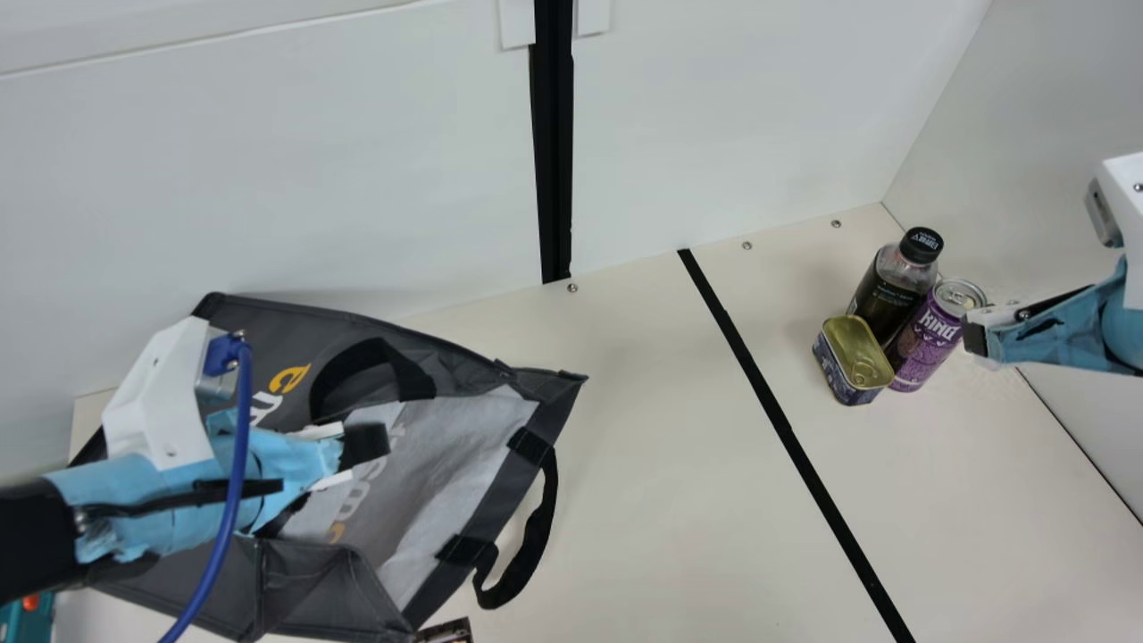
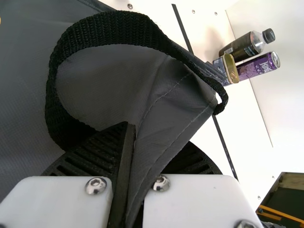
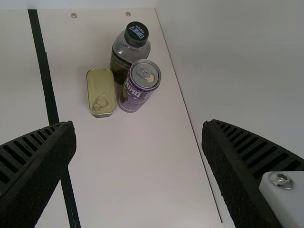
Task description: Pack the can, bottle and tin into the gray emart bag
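The robot's right gripper should next grab the purple can by its upper end (image 3: 144,79) to pack it, because the bottle (image 3: 124,54) and the tin crowd the can's lower side.
The gray bag (image 1: 295,326) lies on the table at the left of the main view, its mouth facing right. My left gripper (image 1: 364,444) is at the bag's upper side; in the left wrist view, my left gripper (image 2: 130,142) is shut on the fabric of the bag (image 2: 166,109). My right gripper (image 1: 976,339) hangs beside the can; in the right wrist view, my right gripper (image 3: 138,126) stands wide open with nothing between its fingers. The bottle (image 3: 124,54), purple can (image 3: 137,85) and gold-lidded tin (image 3: 101,92) stand close together, all upright.
A black strip (image 1: 777,415) runs across the table between the bag and the three items. Walls rise behind and at the right. The bag's loose black handle (image 1: 536,536) lies on the table. A small dark object (image 1: 446,631) lies at the front edge.
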